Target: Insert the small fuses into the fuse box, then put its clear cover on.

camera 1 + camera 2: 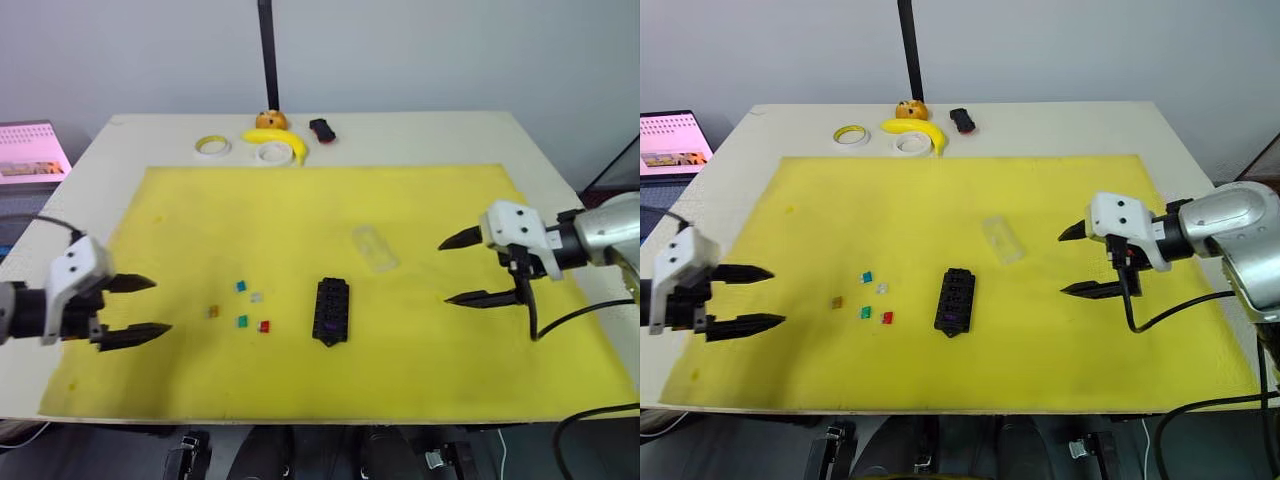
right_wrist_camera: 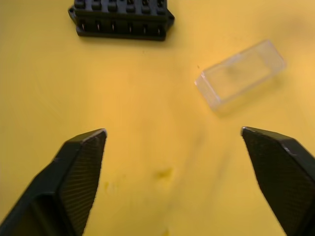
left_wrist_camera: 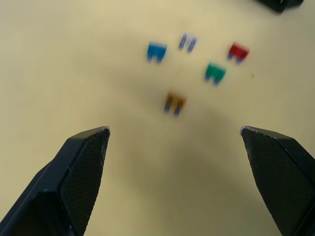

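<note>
Next, my left gripper reaches the small orange fuse and grabs its metal prongs, leaving the orange fuse's plastic body free for my right gripper.
The black fuse box lies mid-mat with a purple fuse seated near its front end. Several small fuses lie loose to its left: teal, grey-clear, orange, green and red. The clear cover rests on the mat behind and right of the box. My left gripper hovers open left of the fuses, which appear between its fingers in the left wrist view, orange nearest. My right gripper is open, right of the cover and box.
A yellow mat covers most of the table. At the back edge sit two tape rolls, a banana, an orange object, a small black-red object and a black pole. A laptop stands far left.
</note>
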Motion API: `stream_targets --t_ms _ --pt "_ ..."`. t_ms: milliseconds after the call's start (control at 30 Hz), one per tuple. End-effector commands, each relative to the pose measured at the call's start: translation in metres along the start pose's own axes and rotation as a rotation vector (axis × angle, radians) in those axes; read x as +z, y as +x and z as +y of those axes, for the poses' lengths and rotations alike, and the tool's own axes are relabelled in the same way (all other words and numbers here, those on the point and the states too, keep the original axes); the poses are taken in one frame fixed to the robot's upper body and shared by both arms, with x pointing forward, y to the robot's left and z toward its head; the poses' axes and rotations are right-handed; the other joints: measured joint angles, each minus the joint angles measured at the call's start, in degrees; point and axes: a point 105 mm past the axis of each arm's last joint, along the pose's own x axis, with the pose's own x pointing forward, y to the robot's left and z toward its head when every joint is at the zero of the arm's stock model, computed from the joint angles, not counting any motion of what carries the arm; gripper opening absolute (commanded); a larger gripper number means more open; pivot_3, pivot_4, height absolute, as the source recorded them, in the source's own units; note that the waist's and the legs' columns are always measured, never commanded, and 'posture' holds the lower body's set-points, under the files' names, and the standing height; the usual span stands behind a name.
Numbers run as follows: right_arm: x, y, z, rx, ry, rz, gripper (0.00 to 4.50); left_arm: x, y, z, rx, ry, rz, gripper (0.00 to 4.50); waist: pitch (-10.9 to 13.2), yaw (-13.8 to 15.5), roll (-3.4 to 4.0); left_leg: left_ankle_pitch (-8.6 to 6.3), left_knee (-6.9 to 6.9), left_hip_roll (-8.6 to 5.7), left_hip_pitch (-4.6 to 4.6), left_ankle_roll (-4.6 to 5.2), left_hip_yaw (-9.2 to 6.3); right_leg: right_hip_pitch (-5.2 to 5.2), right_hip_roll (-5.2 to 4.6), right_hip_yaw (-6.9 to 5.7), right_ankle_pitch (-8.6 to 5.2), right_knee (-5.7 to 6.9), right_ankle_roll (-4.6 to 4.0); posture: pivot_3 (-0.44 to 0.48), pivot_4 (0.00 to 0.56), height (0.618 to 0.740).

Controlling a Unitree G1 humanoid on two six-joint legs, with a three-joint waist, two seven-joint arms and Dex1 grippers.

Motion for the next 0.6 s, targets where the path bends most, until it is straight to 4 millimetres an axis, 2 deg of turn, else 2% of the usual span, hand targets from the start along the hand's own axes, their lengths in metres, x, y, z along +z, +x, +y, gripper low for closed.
stream_targets --t_ms 33,200,333,433,500,600 --pt "-0.009 -0.020 -0.010 -0.069 -0.014 0.042 4.40 0.003 -0.023 0.010 0.067 0.049 0.011 4.50 0.0 0.1 0.00 -0.01 -0.01 -0.01 0.00 0.00 0.01 -0.06 -0.05 0.03 -0.01 -0.03 -0.02 0.000 0.150 0.740" --pt "-0.014 -0.024 -0.015 -0.101 0.003 0.040 4.40 -0.006 -0.031 0.020 0.105 0.052 0.036 4.50 0.0 0.0 0.07 -0.03 -0.09 -0.06 0.00 0.00 0.05 -0.24 -0.28 0.04 -0.02 -0.08 -0.05 0.000 0.150 0.740" --pt "-0.004 -0.013 -0.014 -0.080 -0.022 0.002 4.40 -0.008 -0.017 0.017 0.066 0.066 0.032 4.50 0.0 0.0 0.08 -0.03 -0.31 -0.09 -0.01 0.00 0.16 -0.24 -0.37 0.03 -0.01 -0.09 -0.06 0.000 0.150 0.740" --pt "0.015 -0.002 -0.012 -0.060 -0.102 -0.032 4.40 -0.001 0.000 0.012 0.005 0.046 -0.011 4.50 0.0 -0.1 0.11 0.00 -0.47 -0.09 -0.01 -0.03 0.25 -0.29 -0.44 0.03 0.01 -0.09 -0.05 0.000 0.150 0.740" --pt "0.037 0.009 -0.006 -0.011 -0.167 -0.086 4.40 0.002 0.013 0.010 -0.039 0.016 -0.048 4.50 0.0 -0.1 0.14 0.02 -0.56 -0.09 -0.01 -0.07 0.28 -0.36 -0.43 0.03 0.04 -0.07 0.00 0.000 0.150 0.740" --pt "0.068 0.024 0.003 0.053 -0.237 -0.174 4.40 0.012 0.028 0.004 -0.122 -0.119 -0.136 4.50 0.0 -0.2 0.13 0.05 -0.66 -0.08 -0.04 -0.11 0.27 -0.44 -0.35 0.02 0.14 -0.04 0.18 0.000 0.150 0.740"
